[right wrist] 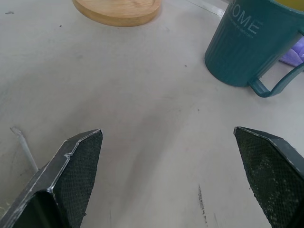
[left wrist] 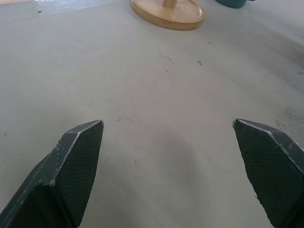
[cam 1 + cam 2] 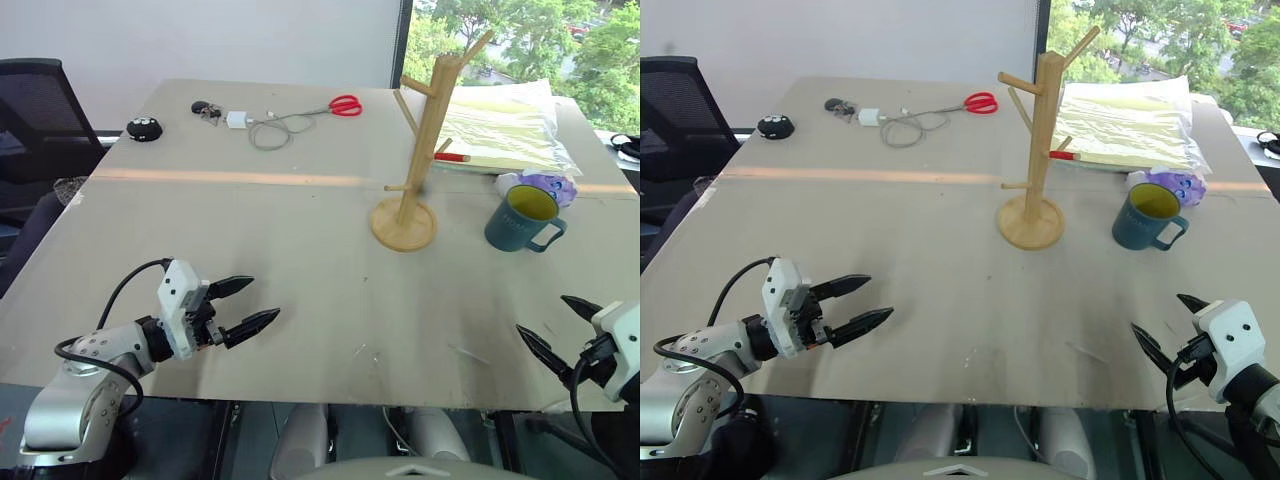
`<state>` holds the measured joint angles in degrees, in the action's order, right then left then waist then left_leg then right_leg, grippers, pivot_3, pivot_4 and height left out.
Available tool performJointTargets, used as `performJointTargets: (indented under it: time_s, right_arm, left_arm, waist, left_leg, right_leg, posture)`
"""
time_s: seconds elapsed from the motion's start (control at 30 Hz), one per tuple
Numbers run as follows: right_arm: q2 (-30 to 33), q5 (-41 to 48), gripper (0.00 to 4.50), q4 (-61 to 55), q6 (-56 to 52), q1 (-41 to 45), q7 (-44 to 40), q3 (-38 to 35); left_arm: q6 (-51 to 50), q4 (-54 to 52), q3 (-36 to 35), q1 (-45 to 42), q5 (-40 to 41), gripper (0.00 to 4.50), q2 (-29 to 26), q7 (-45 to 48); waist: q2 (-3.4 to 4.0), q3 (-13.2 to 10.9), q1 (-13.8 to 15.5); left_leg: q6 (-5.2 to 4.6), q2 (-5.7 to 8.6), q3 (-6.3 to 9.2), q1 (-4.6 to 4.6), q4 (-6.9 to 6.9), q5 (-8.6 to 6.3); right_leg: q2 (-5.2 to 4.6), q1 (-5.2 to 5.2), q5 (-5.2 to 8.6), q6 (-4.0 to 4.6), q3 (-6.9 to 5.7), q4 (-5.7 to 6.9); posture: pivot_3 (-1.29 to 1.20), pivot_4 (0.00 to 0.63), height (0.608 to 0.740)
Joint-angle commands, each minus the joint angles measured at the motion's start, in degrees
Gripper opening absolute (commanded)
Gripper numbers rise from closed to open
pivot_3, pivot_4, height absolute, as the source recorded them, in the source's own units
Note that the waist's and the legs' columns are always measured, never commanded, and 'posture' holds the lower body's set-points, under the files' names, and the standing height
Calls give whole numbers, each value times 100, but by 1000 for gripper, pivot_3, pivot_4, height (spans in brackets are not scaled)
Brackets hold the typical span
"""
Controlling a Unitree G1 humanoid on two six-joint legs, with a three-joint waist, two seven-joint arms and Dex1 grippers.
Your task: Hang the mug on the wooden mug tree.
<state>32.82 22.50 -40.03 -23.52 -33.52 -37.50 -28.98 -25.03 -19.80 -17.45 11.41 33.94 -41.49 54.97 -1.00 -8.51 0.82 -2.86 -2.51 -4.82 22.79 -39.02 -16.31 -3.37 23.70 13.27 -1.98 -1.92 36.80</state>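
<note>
The right gripper grabs the mug by its narrow handle (image 3: pixel 554 237) (image 1: pixel 286 80) next, as the mug's round body spreads wider than the gripper's open fingers.
The teal-blue mug (image 3: pixel 522 218) stands upright on the table (image 3: pixel 300 250) at the right, yellow-green inside, its handle turned toward the near right. The wooden mug tree (image 3: pixel 420 150) rises on its round base just left of the mug, its pegs bare. My left gripper (image 3: pixel 246 305) hovers open near the front left edge, far from both. Open too, my right gripper (image 3: pixel 558 322) sits at the front right edge, short of the mug (image 1: pixel 249 40). The tree's base (image 1: pixel 118 9) shows in the right wrist view, and the same base (image 2: pixel 167 12) in the left wrist view.
A purple-and-white packet (image 3: pixel 548 185) lies just behind the mug. Bagged yellow-green sheets (image 3: pixel 500 125) lie at the back right, and one of the mug tree's pegs has red on it. Red scissors (image 3: pixel 345 105), a white charger with cable (image 3: pixel 255 125) and a small black object (image 3: pixel 144 128) sit along the far edge.
</note>
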Motion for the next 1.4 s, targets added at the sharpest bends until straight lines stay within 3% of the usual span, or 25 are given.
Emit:
performJointTargets:
  time_s: [0.03, 0.23, 0.43, 0.6, 1.4]
  right_arm:
    - [13, 5, 4500, -355, -400, 426, 484, 130]
    - [-453, -311, 4500, -329, -1606, 1747, 2021, 507]
    - [-916, -965, 4500, 664, -1854, 2843, 3053, 878]
    - [-1097, -1184, 2256, 1325, -1562, 3203, 3236, 925]
    - [-1267, -1372, 2256, 3129, -490, 4358, 3261, 1057]
  left_arm:
    - [21, -267, -85, -133, 249, 4477, -94, 181]
    - [-188, -921, -70, -499, 1017, 4477, -486, 932]
    - [-610, -1371, 322, -1335, 1456, 4477, -582, 678]
    - [-691, -1480, 420, -1524, 1484, 4500, -552, 477]
    - [-628, -1731, 239, -1214, 1560, 4500, -580, 226]
  waist:
    - [0, 0, 0]
    - [-1, 2, 1]
    - [5, -2, -3]
    - [8, -3, -24]
    - [12, -6, -148]
  left_leg:
    - [0, 0, 0, -1, 0, 0]
    - [8, -19, -2, -4, -11, 4]
    - [29, -2, -1, 8, -2, 17]
    - [29, 15, -11, 6, -1, 18]
    - [30, 7, -13, 1, 0, 19]
  right_leg:
    - [0, 0, 1, -2, 0, 0]
    - [-20, 4, -16, 24, -11, 4]
    - [12, 4, -16, 27, -7, 1]
    - [22, 4, -16, 2, 12, 1]
    - [28, 4, -19, -5, 27, 5]
  posture:
    - [0, 150, 740]
    - [0, 150, 740]
    - [0, 150, 740]
    - [0, 150, 740]
    - [0, 150, 740]
